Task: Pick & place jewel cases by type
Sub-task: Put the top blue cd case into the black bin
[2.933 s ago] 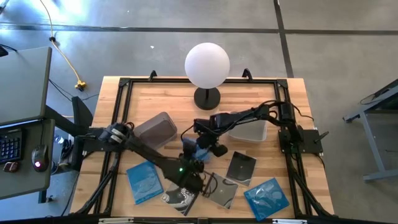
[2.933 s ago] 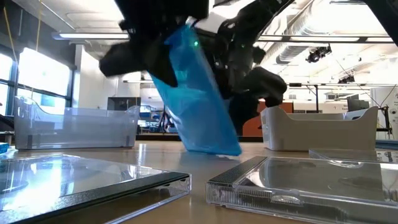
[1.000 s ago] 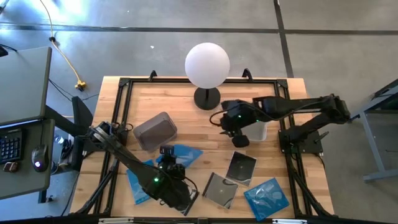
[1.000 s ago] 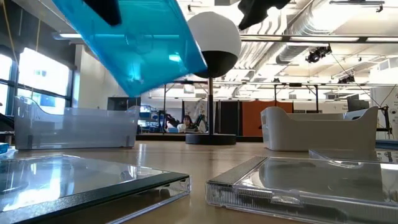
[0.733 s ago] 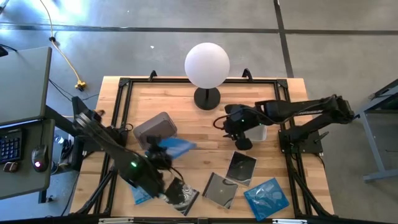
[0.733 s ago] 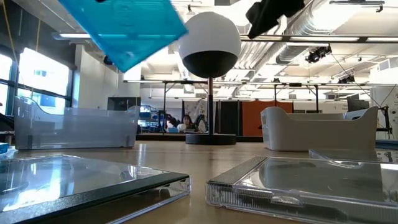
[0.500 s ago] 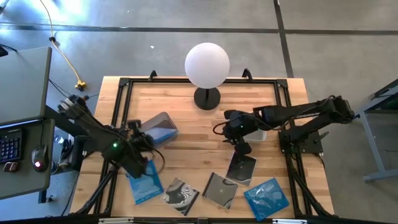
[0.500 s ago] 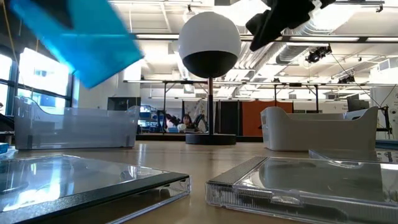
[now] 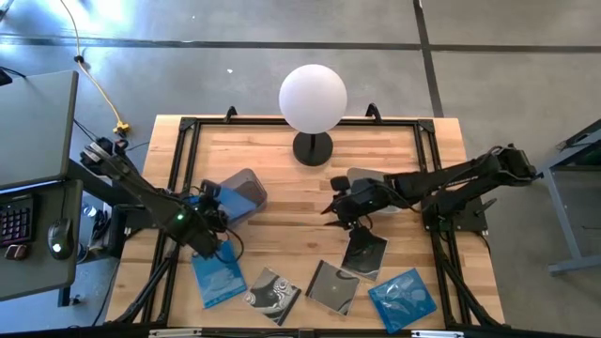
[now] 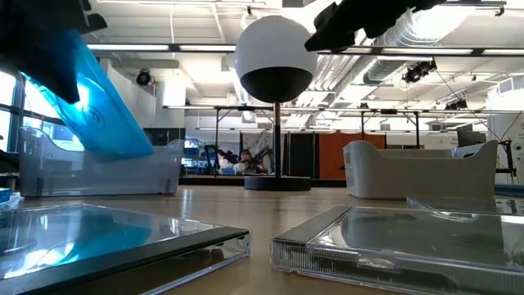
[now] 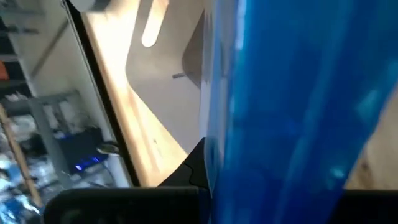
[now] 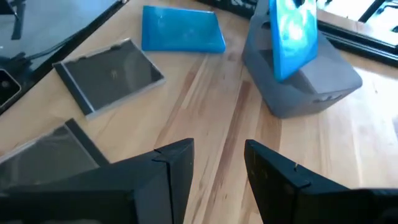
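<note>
My left gripper should move the blue jewel case about 2 cm across, farther over the grey tub's opening, before letting go, as the case slants across the tub's near rim.
My left gripper [image 9: 208, 205] is shut on a bright blue jewel case [image 9: 223, 200] over the left grey tub [image 9: 246, 188]. The case stands steeply tilted [image 10: 102, 106], and in the right wrist view its lower part is inside the tub [image 12: 292, 43]. My right gripper [image 9: 331, 208] is open and empty above the table's middle [image 12: 217, 168]. Lying flat on the table are a blue case [image 9: 218, 274], a swirl-patterned case [image 9: 272, 291], two dark cases [image 9: 333, 286] [image 9: 363, 253] and another blue case [image 9: 404, 299]. My left gripper holds the blue case by its upper edge [image 11: 227, 149], coming from above. The case hangs steeply tilted, almost on edge, with its lower edge [image 12: 285, 76] down inside the left tub. Whether that edge touches the tub's floor, I cannot tell.
A lamp with a white globe [image 9: 313, 99] stands at the far middle. The second grey tub [image 9: 380, 195] sits at the right, partly under my right arm. Bare wood shows between the two tubs.
My left gripper has carried the blue case toward the table's left and far side, to the left tub. It has brought the lower edge of the tilted case into the tub. My right gripper has moved toward the table's near side and stays open.
</note>
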Controlling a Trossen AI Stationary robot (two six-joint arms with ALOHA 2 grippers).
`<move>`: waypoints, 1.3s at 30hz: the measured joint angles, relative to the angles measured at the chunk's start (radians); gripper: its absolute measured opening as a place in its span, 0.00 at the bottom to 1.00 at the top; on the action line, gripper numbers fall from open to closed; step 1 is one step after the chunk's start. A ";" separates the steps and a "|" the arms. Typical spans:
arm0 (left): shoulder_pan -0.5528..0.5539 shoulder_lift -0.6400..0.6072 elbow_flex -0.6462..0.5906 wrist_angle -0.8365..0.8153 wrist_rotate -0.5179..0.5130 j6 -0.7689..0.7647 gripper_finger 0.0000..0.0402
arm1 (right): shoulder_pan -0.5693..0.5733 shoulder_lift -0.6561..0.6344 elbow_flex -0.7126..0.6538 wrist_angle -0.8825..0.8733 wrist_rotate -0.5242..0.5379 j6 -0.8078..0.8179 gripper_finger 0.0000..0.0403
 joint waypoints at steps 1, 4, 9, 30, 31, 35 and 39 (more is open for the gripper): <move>0.013 0.004 0.000 0.008 0.011 -0.007 0.04 | 0.000 0.000 -0.006 0.002 0.000 0.000 0.34; 0.065 0.030 0.000 0.015 0.014 -0.019 0.04 | 0.000 0.000 -0.008 -0.004 0.000 0.015 0.34; 0.170 0.080 -0.001 0.011 0.015 -0.013 0.04 | 0.004 0.000 -0.008 -0.002 -0.014 0.019 0.34; 0.268 0.129 0.191 -0.001 0.248 -0.234 0.04 | 0.038 0.000 -0.007 -0.003 -0.022 0.016 0.34; 0.277 0.129 0.200 -0.014 0.259 -0.240 0.04 | 0.038 0.000 -0.007 -0.003 -0.022 0.016 0.34; 0.349 0.129 0.206 -0.056 0.325 -0.305 0.08 | 0.038 0.000 -0.007 -0.003 -0.022 0.016 0.34; 0.432 0.129 0.205 -0.034 0.390 -0.307 0.19 | 0.038 0.000 -0.007 -0.003 -0.022 0.016 0.34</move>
